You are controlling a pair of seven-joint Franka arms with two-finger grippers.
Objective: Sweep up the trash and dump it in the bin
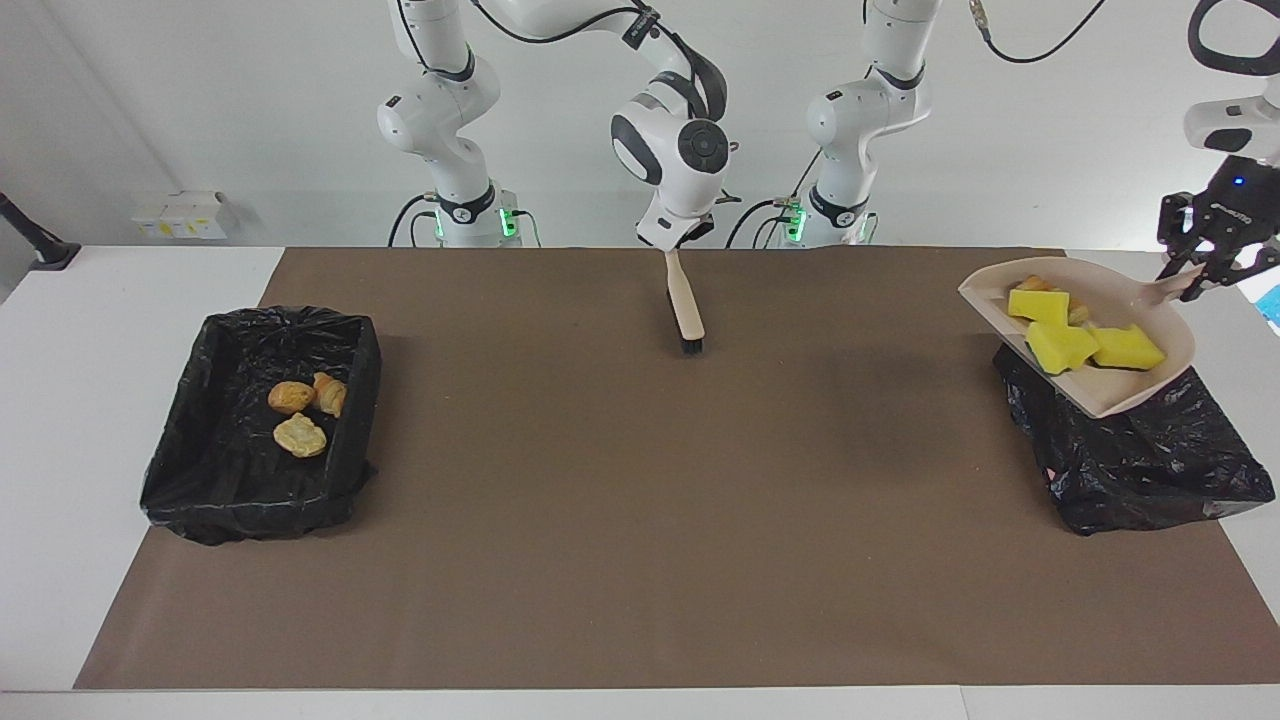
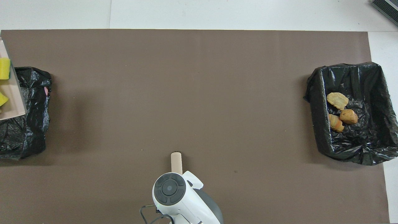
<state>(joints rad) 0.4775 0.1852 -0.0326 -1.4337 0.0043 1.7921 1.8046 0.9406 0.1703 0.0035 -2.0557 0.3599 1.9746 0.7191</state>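
Observation:
I should open my right gripper now. The beige brush (image 2: 176, 162) has its head low over the brown mat, so the brush would lie flat.
My left gripper (image 1: 1196, 284) is shut on the handle of the beige dustpan (image 1: 1110, 385). It holds the pan tilted in the air over the black-lined bin (image 1: 1135, 455) at the left arm's end. In the pan lie three yellow sponge chunks (image 1: 1062, 345) and two pastry pieces (image 1: 1032, 285). In the overhead view only the dustpan's edge (image 2: 12, 99) and two sponge chunks (image 2: 4, 68) show above this bin (image 2: 29, 118). My right gripper (image 1: 672, 248) is shut on the beige brush (image 1: 685, 305), whose black bristles hang just above the mat.
A second black-lined bin (image 1: 215, 470) stands at the right arm's end with three pastry pieces (image 1: 299, 436) in it, also seen from overhead in the bin (image 2: 320, 124). The brown mat (image 1: 600, 520) covers the table between the bins.

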